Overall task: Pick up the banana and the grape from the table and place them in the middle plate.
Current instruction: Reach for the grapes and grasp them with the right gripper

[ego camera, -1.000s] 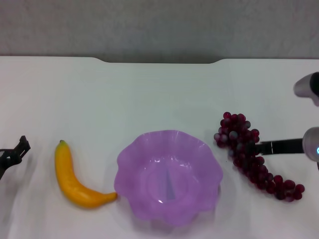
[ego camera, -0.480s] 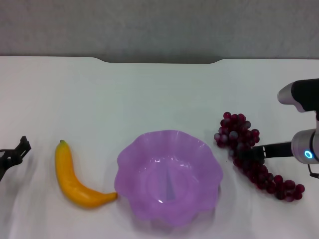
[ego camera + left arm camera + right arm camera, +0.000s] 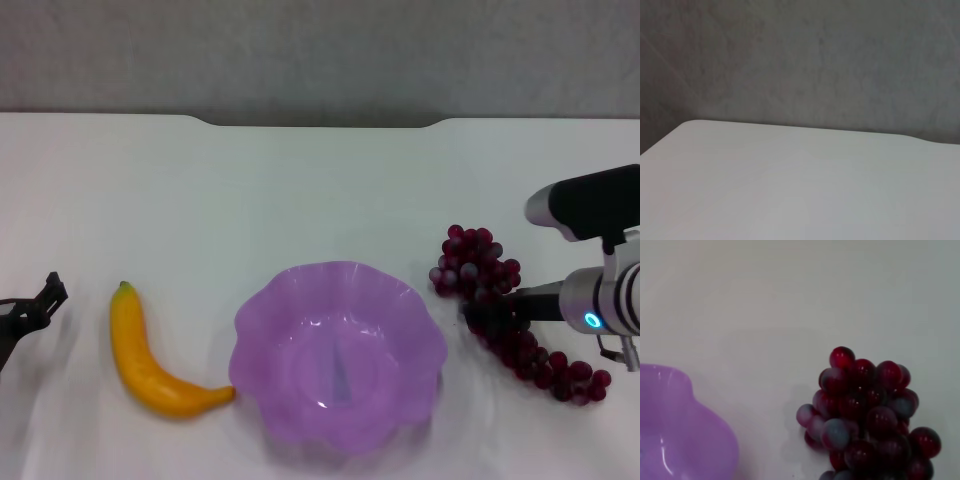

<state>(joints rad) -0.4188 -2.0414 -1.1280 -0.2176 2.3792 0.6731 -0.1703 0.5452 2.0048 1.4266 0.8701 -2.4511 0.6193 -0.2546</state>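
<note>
My right gripper moves lower next, before it closes on the grape bunch, since its fingers are still above the grape bunch's sides.
The yellow banana (image 3: pixel 150 360) lies on the white table (image 3: pixel 300 180), just left of the light purple middle plate (image 3: pixel 340 272), its tip touching the plate's rim. The plate holds nothing. The dark red-purple grape bunch (image 3: pixel 480 262) lies on the table right of the plate. My right gripper (image 3: pixel 482 314) reaches in from the right and is over the middle of the bunch. The right wrist view shows the bunch's thick end (image 3: pixel 865 410) and the plate's edge (image 3: pixel 680 440). My left gripper (image 3: pixel 40 305) is at the far left edge, left of the banana and apart from it.
The table's far edge has a notch (image 3: pixel 320 122) with a grey wall behind it. The left wrist view shows only bare tabletop (image 3: pixel 790 180) and wall. My right arm's body (image 3: pixel 600 250) stands over the table's right side.
My right arm has moved leftward, farther over the grape bunch toward the plate. The grapes, banana and plate have not moved. The left gripper has barely shifted.
</note>
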